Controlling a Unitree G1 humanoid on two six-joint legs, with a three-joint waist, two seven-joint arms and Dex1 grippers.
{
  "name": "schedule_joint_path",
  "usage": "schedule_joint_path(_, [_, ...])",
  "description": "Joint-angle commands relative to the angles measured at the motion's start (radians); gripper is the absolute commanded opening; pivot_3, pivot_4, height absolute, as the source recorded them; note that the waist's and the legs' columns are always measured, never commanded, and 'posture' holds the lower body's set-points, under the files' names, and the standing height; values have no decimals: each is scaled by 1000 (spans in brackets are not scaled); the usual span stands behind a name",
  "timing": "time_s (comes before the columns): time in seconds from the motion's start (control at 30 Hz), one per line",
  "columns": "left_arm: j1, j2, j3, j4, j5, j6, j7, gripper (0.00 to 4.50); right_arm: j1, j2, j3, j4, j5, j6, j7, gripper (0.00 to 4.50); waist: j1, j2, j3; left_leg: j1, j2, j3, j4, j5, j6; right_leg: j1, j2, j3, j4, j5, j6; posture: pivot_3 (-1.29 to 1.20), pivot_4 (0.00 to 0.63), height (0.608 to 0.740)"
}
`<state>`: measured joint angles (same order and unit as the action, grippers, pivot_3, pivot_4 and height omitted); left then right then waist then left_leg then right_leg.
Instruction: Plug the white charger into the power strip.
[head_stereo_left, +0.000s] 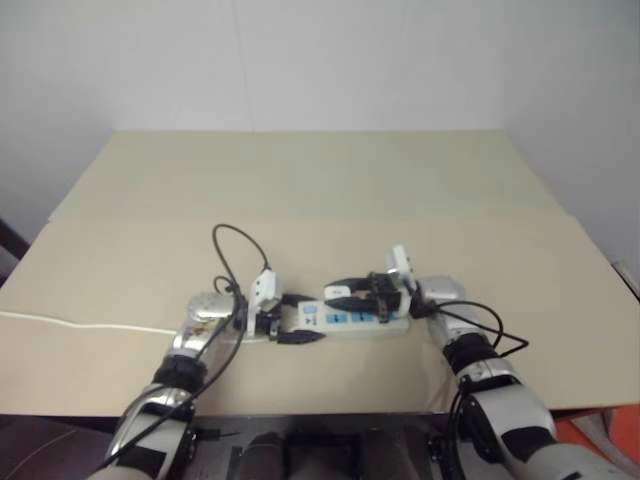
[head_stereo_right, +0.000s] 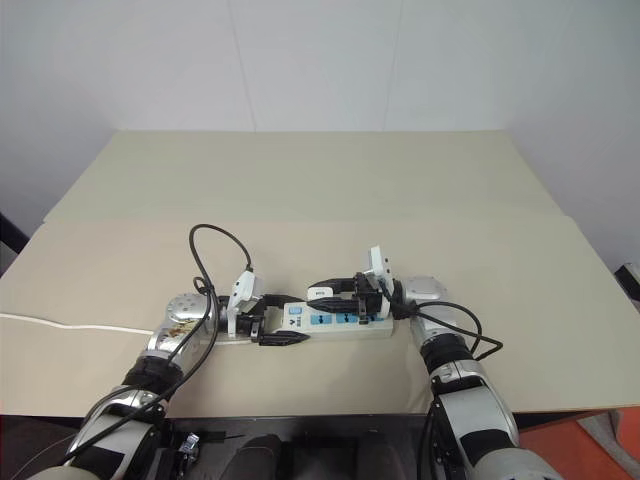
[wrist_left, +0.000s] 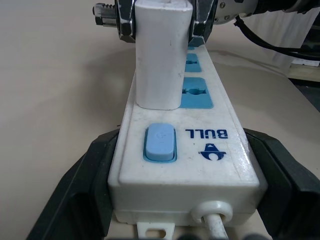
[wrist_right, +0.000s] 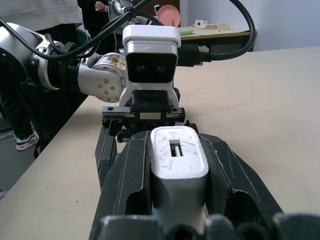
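Note:
The lower end of the white charger (wrist_left: 160, 60) is touching the power strip, so the charger would stay standing. My right gripper should open.
The power strip (wrist_left: 200, 165), a long white bar with blue sockets and a blue switch (wrist_left: 160, 142), lies near the table's front edge (head_stereo_left: 360, 322). My left gripper (head_stereo_left: 300, 320) is shut on its cord end, one black finger (wrist_left: 75, 195) on each long side. The white charger (wrist_left: 160, 60) stands upright on the strip. Its lower end meets the socket beside the switch, and its prongs are hidden. My right gripper (head_stereo_left: 337, 297) reaches in from the right and is shut on the white charger (wrist_right: 178, 160).
The strip's thin white cord (head_stereo_left: 80, 325) runs left across the beige table (head_stereo_left: 320, 190) and off its edge. Black camera cables (head_stereo_left: 225, 250) loop above both wrists. Beyond my left arm stands a person (wrist_right: 30, 30).

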<state>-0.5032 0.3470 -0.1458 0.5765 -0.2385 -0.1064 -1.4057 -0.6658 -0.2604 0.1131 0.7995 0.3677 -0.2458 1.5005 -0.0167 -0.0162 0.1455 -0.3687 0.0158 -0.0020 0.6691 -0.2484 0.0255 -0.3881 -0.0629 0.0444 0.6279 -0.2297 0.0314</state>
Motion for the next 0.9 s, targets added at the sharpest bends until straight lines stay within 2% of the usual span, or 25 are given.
schedule_joint_path(0.03, [2, 29, 6, -51, -17, -3, -32, 3299, 38, -44, 18, 107, -97, 31, -47, 1115, -1, 0, 0, 0, 0, 0, 0, 0, 0, 0, 0, 0, 0, 0, 0, 0, 150, 740])
schedule_joint_path(0.13, [0, 28, 5, -48, -16, -5, -32, 3299, 28, -49, 32, 114, -109, 34, -49, 1115, -2, -1, -1, 0, 0, 0, 0, 0, 0, 0, 0, 0, 0, 0, 0, 0, 150, 740])
schedule_joint_path(0.2, [0, 27, 5, -46, -16, -7, -30, 3299, 28, -52, 36, 116, -113, 11, -56, 1830, -3, -1, -1, 1, 0, 0, 0, 0, 0, 0, 0, 0, 0, 0, 0, 0, 150, 740])
schedule_joint_path(0.27, [0, 26, 5, -44, -15, -9, -28, 3299, 29, -52, 30, 117, -111, -8, -57, 2361, -3, -3, -3, 1, 0, 0, -1, 0, 0, 0, 0, 0, 0, 0, -1, 0, 150, 740])
schedule_joint_path(0.47, [7, 24, 3, -40, -12, -17, -20, 3299, 29, -58, 4, 111, -104, -63, -34, 4490, -3, -8, -6, 1, 1, 0, -3, 0, 0, 0, 0, 0, -1, -1, -2, 0, 150, 740])
schedule_joint_path(0.57, [3, 24, 3, -34, -16, 4, -23, 3299, 25, -65, -1, 110, -110, -78, -30, 4490, -4, -8, -6, 1, 1, 0, -3, 0, 0, 0, 0, 0, -1, -1, -2, 0, 150, 740])
schedule_joint_path(0.63, [3, 29, 0, -34, -12, -7, -30, 4029, 23, -70, -2, 106, -112, -75, -28, 4500, -4, -8, -6, 1, 1, 0, -3, 0, 0, 0, 0, 0, -1, -1, -2, 0, 150, 740])
schedule_joint_path(0.7, [5, 36, 3, -46, -17, -2, -40, 4465, 18, -82, 5, 99, -121, -45, -21, 4500, -4, -8, -6, 1, 1, 0, -3, 0, 0, 0, 0, 0, -1, -1, -2, 0, 150, 740])
schedule_joint_path(0.83, [29, 57, 40, -110, -60, 10, -44, 4465, 24, -99, 7, 74, -121, -31, 6, 4500, 0, -8, -6, 1, 1, -1, -3, 0, 0, 0, 0, 0, -1, -1, -2, 0, 150, 740])
schedule_joint_path(0.9, [73, 64, 101, -174, -95, -46, 4, 4465, 37, -105, -3, 38, -107, -28, 4, 4500, -1, -8, -6, 1, 1, -1, -4, 0, 0, 0, 0, 0, -1, -1, -2, 0, 150, 740])
